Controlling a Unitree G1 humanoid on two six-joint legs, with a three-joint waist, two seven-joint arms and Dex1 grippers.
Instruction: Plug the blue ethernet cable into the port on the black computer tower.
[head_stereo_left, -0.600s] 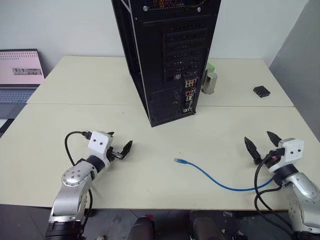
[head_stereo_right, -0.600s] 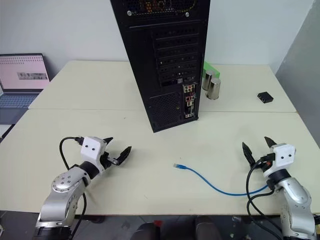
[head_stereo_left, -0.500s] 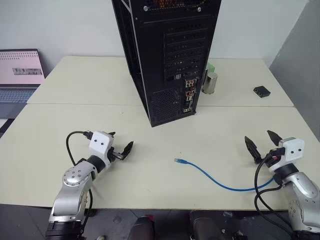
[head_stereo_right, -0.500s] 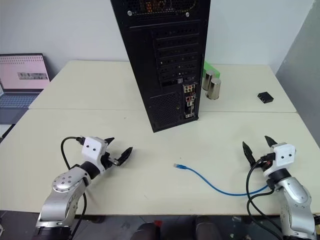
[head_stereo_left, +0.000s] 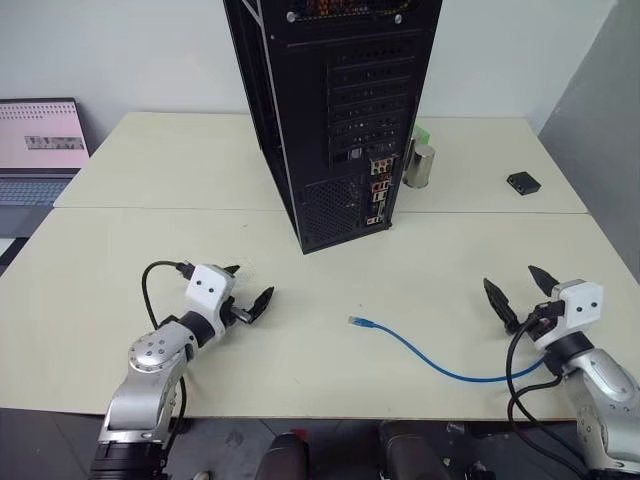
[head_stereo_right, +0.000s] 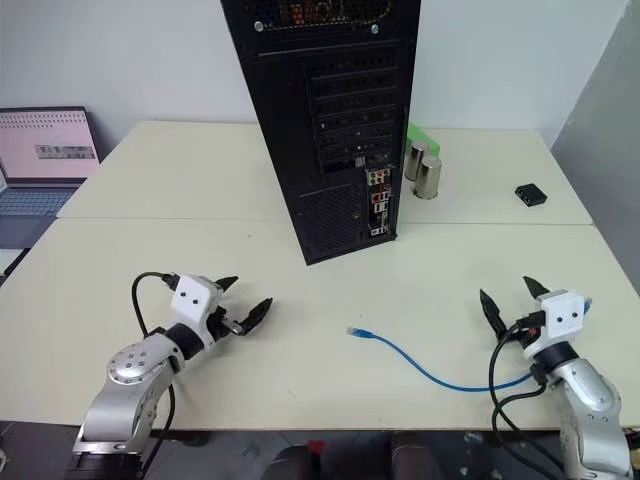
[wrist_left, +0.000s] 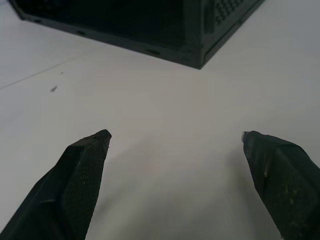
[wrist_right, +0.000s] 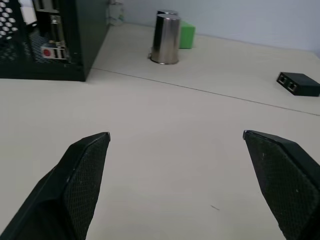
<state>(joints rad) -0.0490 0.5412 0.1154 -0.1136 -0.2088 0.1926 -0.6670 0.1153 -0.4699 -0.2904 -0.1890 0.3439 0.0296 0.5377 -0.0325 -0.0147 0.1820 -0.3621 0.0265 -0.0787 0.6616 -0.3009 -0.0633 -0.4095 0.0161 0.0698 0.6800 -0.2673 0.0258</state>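
Note:
The robot's right gripper will plug the cable into the black computer tower (head_stereo_left: 340, 120), so next it will grab the blue ethernet cable just behind its plug (head_stereo_left: 374, 325).
The black computer tower (head_stereo_left: 340, 120) stands upright at the middle back of the table, its rear face toward me. The port sits somewhere in the cluster of coloured connectors (head_stereo_left: 377, 190) low on that face; I cannot single it out. The blue ethernet cable (head_stereo_left: 430, 365) lies flat on the table, its plug (head_stereo_left: 355, 321) pointing left and the cord curving off to the right and passing under my right arm. My left gripper (head_stereo_left: 250, 282) is open, low over the table to the left of the plug. My right gripper (head_stereo_left: 510, 276) is open at the right, just left of the cord's far end, with the cord passing under the arm. Neither touches the cable.
A metal cylinder (head_stereo_left: 420, 165) and a green block (head_stereo_left: 424, 133) stand just right of the tower. A small black box (head_stereo_left: 522, 182) lies at the back right. An open laptop (head_stereo_left: 40, 140) is at the far left. A seam (head_stereo_left: 150, 208) crosses the table.
My left gripper has edged to the right, toward the plug. My right gripper has shifted a little to the left. The cable has not moved.

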